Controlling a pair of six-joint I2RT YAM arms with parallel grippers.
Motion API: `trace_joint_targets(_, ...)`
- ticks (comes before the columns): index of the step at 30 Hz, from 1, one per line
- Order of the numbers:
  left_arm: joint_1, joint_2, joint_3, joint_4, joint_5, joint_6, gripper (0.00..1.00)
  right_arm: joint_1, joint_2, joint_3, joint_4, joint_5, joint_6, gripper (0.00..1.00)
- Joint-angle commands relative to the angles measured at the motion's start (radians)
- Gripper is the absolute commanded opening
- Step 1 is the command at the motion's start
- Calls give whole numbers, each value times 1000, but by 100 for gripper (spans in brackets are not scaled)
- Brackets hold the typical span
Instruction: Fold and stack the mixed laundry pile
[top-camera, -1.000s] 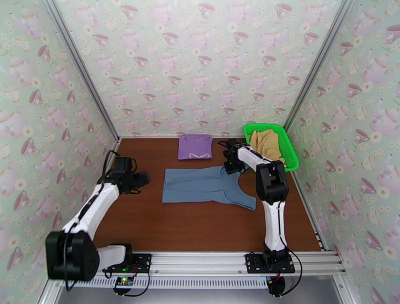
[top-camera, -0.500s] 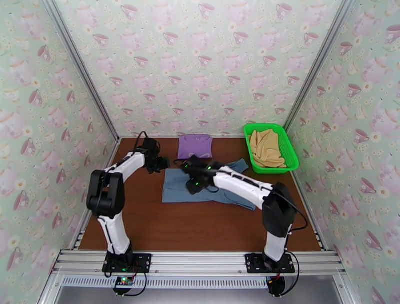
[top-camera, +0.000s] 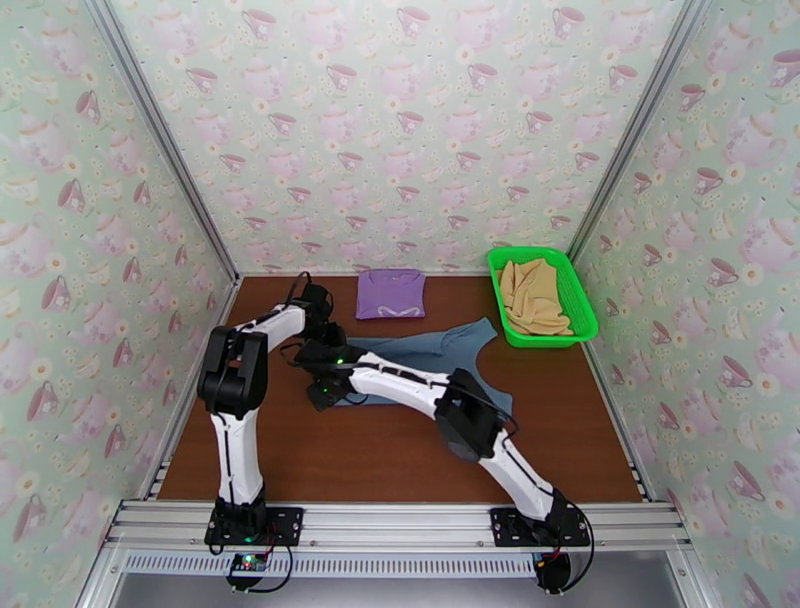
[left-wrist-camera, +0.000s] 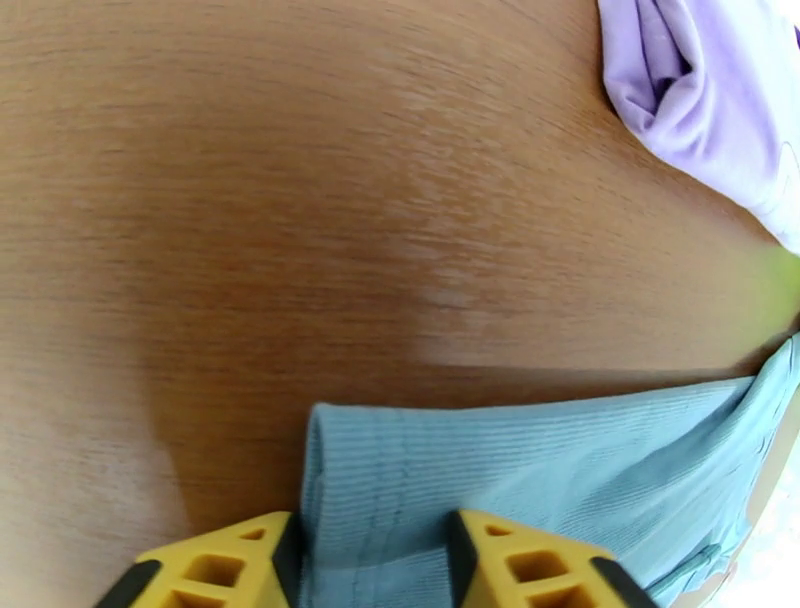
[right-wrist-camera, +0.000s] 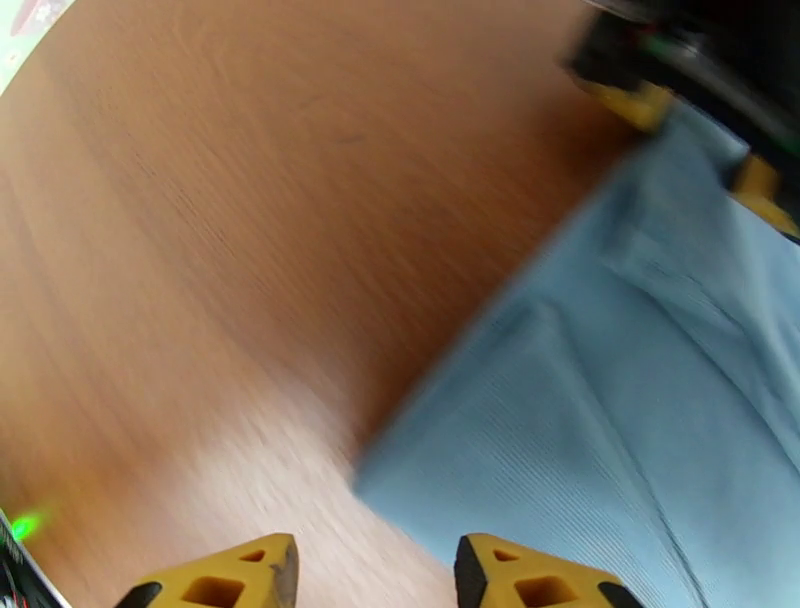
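Note:
The right gripper grabs the blue-grey garment's near hem corner next, opposite my left gripper's corner, so that the fold comes out even.
The slate blue-grey garment (top-camera: 440, 350) lies spread across the middle of the brown table (top-camera: 400, 450). My left gripper (top-camera: 328, 335) is at its far left corner. In the left wrist view its yellow fingers (left-wrist-camera: 230, 560) stand apart, with that corner of the blue-grey garment (left-wrist-camera: 500, 470) between them. My right gripper (top-camera: 322, 393) reaches across to the near left corner and is open over bare wood, just short of the blue-grey garment (right-wrist-camera: 620, 380). The lilac garment (top-camera: 390, 293) lies folded at the back. The tan-yellow garment (top-camera: 530, 295) sits in the basket.
The green mesh basket (top-camera: 583, 297) stands at the back right by the wall. Patterned walls close in the table on three sides. My right arm stretches low over the blue-grey garment, close to my left arm.
The left arm swung from the table's left side to the garment's far left corner and its jaws narrowed. The right arm crossed from the garment's right end to its near left corner.

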Motion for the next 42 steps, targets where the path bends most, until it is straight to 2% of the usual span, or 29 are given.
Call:
trace_joint_targets(1, -13, 62, -42, 30, 63, 7, 37, -4, 100, 101, -96, 41, 31, 49)
trace_joint_targets(6, -14, 63, -70, 50, 73, 13, 26, -4, 186, 148, -152, 76, 34, 49)
trace_joint_targets(10, -14, 69, -90, 68, 96, 8, 0, -3, 200, 124, -167, 111, 31, 47)
trace_joint_targets(13, -13, 67, -116, 86, 107, 0, 0, -4, 196, 87, -161, 128, 29, 43)
trace_joint_targets(16, -13, 56, -157, 121, 115, -18, 0, -3, 196, 65, -152, 132, 23, 29)
trace_joint_targets(20, -13, 23, -224, 162, 114, -40, 0, -3, 207, 65, -146, 121, 12, 0)
trace_joint_targets(26, 2, -91, -365, 236, 82, -91, 0, 21, 164, 65, -98, 53, -37, 0)
trace_joint_targets(31, 11, -217, -395, 198, 54, -97, 0, 58, 61, 56, -26, 26, -40, 0)
trace_joint_targets(36, -18, -316, -364, 139, 62, -90, 0, 61, -73, -47, 31, 139, -18, 0)
trace_joint_targets(42, -110, -374, -282, 88, 48, -113, 0, 48, -276, -309, 121, 282, 55, 0)
